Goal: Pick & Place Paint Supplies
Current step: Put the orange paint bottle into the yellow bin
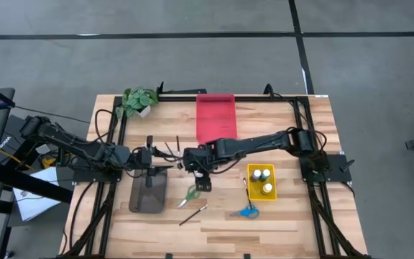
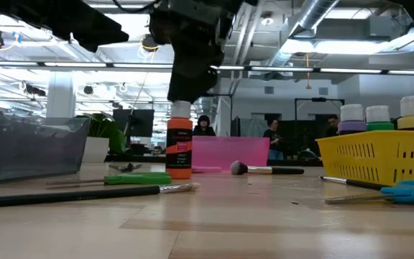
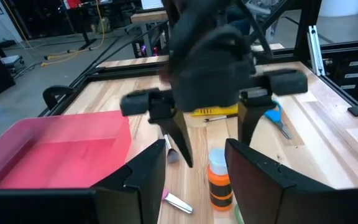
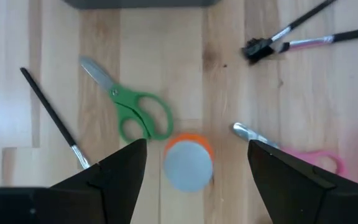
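The right gripper takes hold of the orange paint bottle by its pale cap (image 4: 188, 164) next, to add the bottle to the yellow basket.
An orange paint bottle (image 4: 188, 163) with a pale cap stands upright on the wooden table; it also shows in the low view (image 2: 180, 147) and the left wrist view (image 3: 219, 180). My right gripper (image 4: 197, 149) hangs over it, pointing down and open, one finger on either side of the cap without touching. My left gripper (image 3: 196, 155) is open and empty, level above the table just left of the bottle (image 1: 162, 164). Green scissors (image 4: 138, 115), pink scissors (image 4: 316, 162) and dark-handled brushes (image 4: 291, 37) lie flat around the bottle.
A grey tray (image 1: 148, 191) lies under the left arm, and a red tray (image 1: 215, 119) at the far edge. A yellow basket (image 1: 261, 181) with bottles is on the right, blue scissors (image 1: 246, 212) in front of it. A potted plant (image 1: 139, 101) stands far left.
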Robot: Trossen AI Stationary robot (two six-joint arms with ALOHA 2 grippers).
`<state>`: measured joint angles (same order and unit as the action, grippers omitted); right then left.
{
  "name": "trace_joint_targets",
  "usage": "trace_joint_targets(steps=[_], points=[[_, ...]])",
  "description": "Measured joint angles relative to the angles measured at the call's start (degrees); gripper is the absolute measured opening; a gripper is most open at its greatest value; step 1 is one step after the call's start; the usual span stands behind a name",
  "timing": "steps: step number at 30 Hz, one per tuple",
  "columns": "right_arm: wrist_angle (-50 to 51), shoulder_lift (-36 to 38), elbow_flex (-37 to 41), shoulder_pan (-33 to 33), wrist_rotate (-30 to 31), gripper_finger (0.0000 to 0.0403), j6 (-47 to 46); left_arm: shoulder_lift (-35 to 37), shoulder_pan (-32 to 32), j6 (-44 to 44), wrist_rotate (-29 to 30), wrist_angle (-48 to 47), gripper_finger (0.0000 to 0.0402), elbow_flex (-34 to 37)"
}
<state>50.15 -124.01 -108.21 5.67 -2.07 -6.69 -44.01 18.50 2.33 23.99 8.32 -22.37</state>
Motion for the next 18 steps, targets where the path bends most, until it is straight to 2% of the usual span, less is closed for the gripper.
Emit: trace_joint_targets(steps=[18], points=[[-0.1, -0.1, 0.3, 0.6, 0.6, 0.0276, -0.2, 0.0, 0.0, 0.0, 0.0, 0.0, 0.0158, 0.0]])
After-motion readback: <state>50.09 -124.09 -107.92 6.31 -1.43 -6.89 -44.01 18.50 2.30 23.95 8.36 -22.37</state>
